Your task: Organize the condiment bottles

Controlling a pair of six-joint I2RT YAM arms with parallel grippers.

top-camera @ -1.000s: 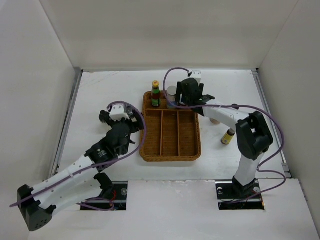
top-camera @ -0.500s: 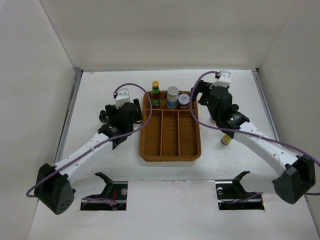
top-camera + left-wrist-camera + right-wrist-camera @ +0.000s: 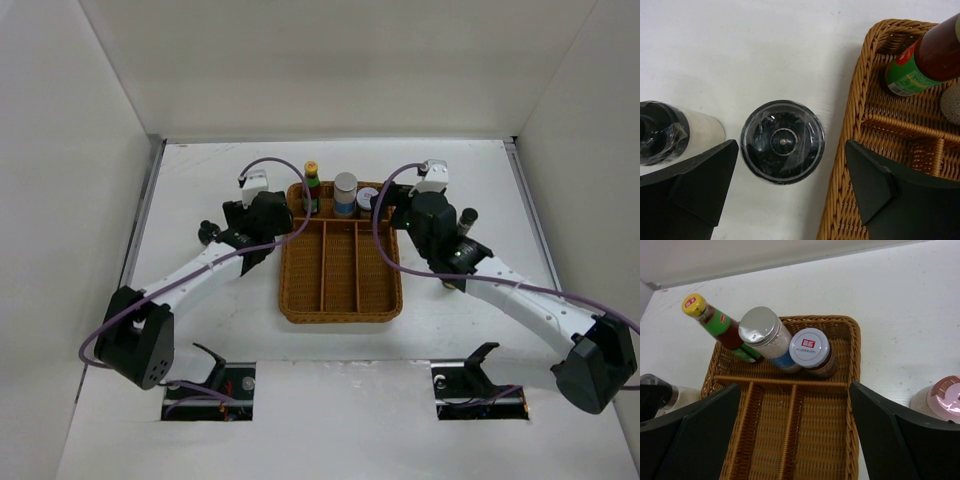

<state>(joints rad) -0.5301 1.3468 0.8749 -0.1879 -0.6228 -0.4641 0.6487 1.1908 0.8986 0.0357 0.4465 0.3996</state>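
Observation:
I should close my left gripper on the black-lidded clear shaker now, because its round lid point(image 3: 663, 389) is between both fingers and they would hold the shaker.
Three condiment bottles stand in the back compartment of the wicker tray point(image 3: 340, 300): a green-red bottle with a yellow cap point(image 3: 311, 186), a white shaker with a blue band point(image 3: 345, 193) and a white-lidded jar point(image 3: 366, 200). They also show in the right wrist view: the bottle point(image 3: 720, 325), the shaker point(image 3: 762, 330), the jar point(image 3: 810, 346). My left gripper point(image 3: 790, 150) is open, straddling a black-lidded clear shaker point(image 3: 782, 141) on the table beside the tray. A second such shaker point(image 3: 662, 132) stands left of it. My right gripper point(image 3: 795, 387) is open and empty above the tray. A pink-capped bottle point(image 3: 945, 395) stands right of the tray.
The tray's three long front compartments point(image 3: 790, 440) hold nothing. The tray's woven left rim point(image 3: 850, 165) lies under my left gripper's right finger. White walls close in the table at the back and sides. A small brown bottle point(image 3: 449, 284) peeks out under the right arm.
The left gripper has moved right, toward the tray's back left corner, over the black-lidded shaker. The right gripper has moved right and up, over the tray's right side.

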